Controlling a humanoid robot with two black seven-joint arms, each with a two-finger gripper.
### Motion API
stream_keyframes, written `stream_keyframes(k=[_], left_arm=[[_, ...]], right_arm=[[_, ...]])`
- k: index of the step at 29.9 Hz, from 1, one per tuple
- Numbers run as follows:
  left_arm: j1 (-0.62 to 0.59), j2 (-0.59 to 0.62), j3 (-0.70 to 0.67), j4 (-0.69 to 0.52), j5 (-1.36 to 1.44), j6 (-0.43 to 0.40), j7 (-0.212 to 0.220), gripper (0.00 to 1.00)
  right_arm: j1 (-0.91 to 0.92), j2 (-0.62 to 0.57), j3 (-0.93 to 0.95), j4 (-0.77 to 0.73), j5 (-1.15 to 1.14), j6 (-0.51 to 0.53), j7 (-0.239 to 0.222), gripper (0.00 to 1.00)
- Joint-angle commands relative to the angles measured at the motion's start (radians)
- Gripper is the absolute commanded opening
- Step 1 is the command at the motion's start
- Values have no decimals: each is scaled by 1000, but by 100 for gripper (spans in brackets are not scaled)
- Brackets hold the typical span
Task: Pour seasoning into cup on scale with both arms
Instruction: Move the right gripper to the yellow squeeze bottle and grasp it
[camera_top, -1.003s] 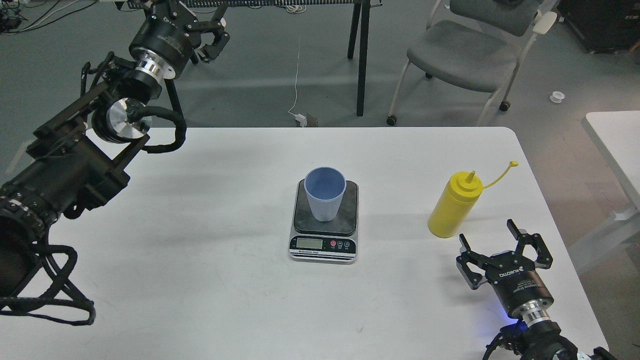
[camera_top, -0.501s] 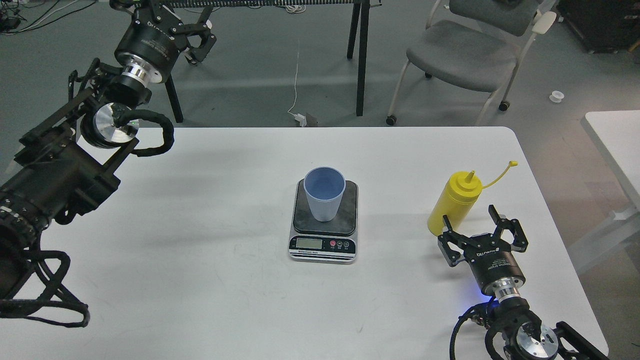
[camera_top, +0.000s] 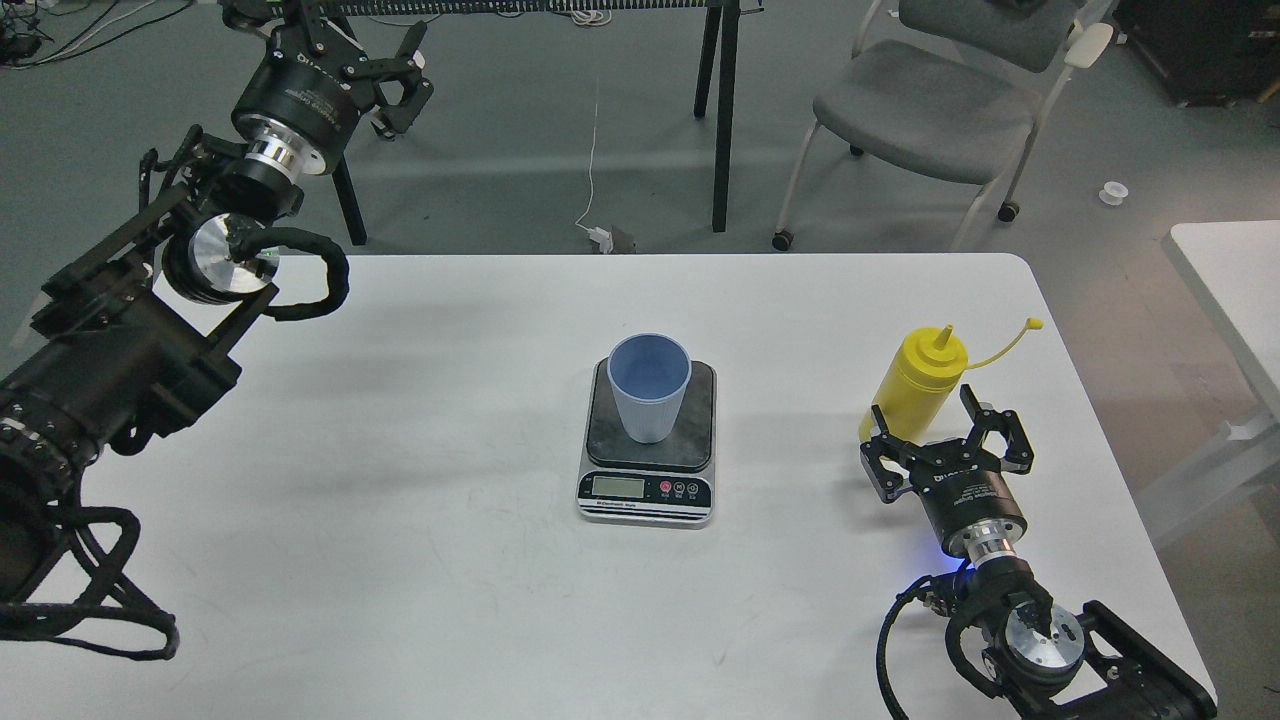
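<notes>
The right gripper grabs the yellow bottle's body (camera_top: 907, 401) next, leaving the yellow bottle's nozzle (camera_top: 944, 337) free to pour seasoning into the cup.
The yellow seasoning bottle (camera_top: 922, 372) stands upright at the right of the white table (camera_top: 400, 480), its cap hanging on a tether to the right. My right gripper (camera_top: 922, 408) is open, with one finger on each side of the bottle's lower part; I cannot tell whether they touch it. The light blue cup (camera_top: 648, 408) stands upright on the scale (camera_top: 645, 488) at the table's middle. My left gripper (camera_top: 412, 75) is open and empty, high beyond the table's far left edge.
A grey chair (camera_top: 925, 110) and black table legs (camera_top: 722, 100) stand on the floor behind the table. A second white table (camera_top: 1235, 290) is at the right. The bottle is near the table's right edge.
My right gripper has moved forward and left until its open fingers stand around the bottle's base. The left arm has drawn back a little to the left.
</notes>
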Motion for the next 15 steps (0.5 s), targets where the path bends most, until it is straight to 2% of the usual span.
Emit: stream_keyframes(k=[1, 5, 8, 9, 12, 15], left_arm=[[0, -1, 0, 0, 0, 0, 0, 100], [0, 0, 0, 0, 1, 2, -3, 100], [0, 0, 0, 0, 1, 3, -6, 100], [0, 0, 0, -1, 1, 3, -6, 100], [2, 0, 0, 0, 1, 3, -6, 100], [2, 0, 0, -1, 1, 3, -6, 100]], right_arm=[[25, 16, -1, -23, 0, 0, 2, 98], [65, 30, -1, -65, 0, 0, 17, 96], [70, 38, -3, -71, -8, 0, 23, 89], [71, 38, -1, -73, -18, 0, 26, 83], [85, 38, 0, -76, -40, 0, 48, 59], [102, 36, 0, -74, -43, 0, 77, 50]])
